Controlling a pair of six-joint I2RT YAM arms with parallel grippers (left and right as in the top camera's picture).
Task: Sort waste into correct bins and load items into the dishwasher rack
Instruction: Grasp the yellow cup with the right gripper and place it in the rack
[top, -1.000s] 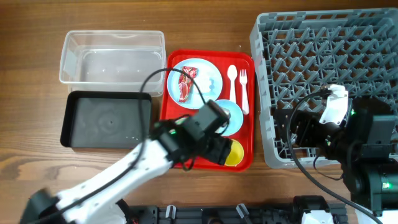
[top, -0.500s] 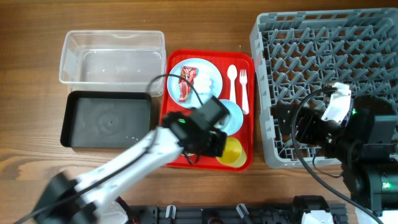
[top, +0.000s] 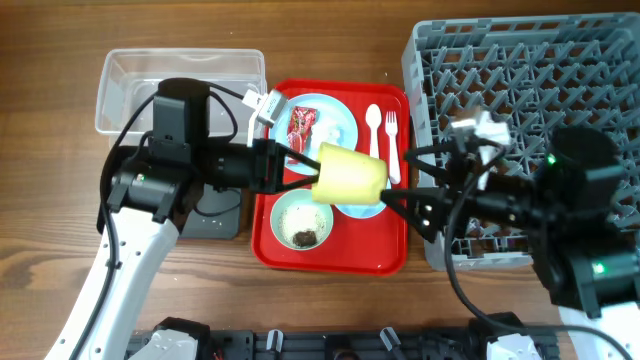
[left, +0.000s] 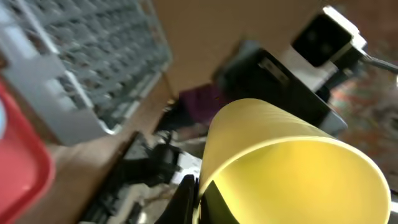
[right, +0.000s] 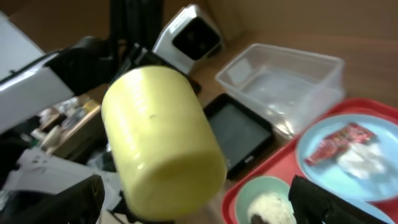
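Note:
I will next grab the small yellow cup (top: 351, 177) with my right gripper, across its outside at the base. This leaves the cup's rim free, and the cup will go into the dishwasher rack with its opening first.
My left gripper (top: 305, 166) is shut on the rim of the small yellow cup (top: 351, 177), which it holds on its side above the red tray (top: 392, 258). One finger (left: 185, 200) lies outside the rim and the other inside. From the right, my right gripper (top: 400, 188) stands open close to the cup's base (right: 165, 143). Under the cup, the pale green bowl (top: 302, 222) holds rice-like scraps (right: 264, 208). A light blue plate (top: 335, 112) carries the red wrapper (top: 300, 127) and white tissue (top: 342, 131). Spoon (top: 373, 125) and fork (top: 391, 126) lie beside it.
The grey dishwasher rack (top: 530, 70) fills the right side, partly under my right arm. The clear tub (top: 180, 85) sits at the back left. The black tray (top: 212, 218) in front of it is mostly covered by my left arm.
My left gripper closed on the yellow cup and lifted it off the tray, turning it sideways. The right gripper came left toward the cup. The green bowl now shows.

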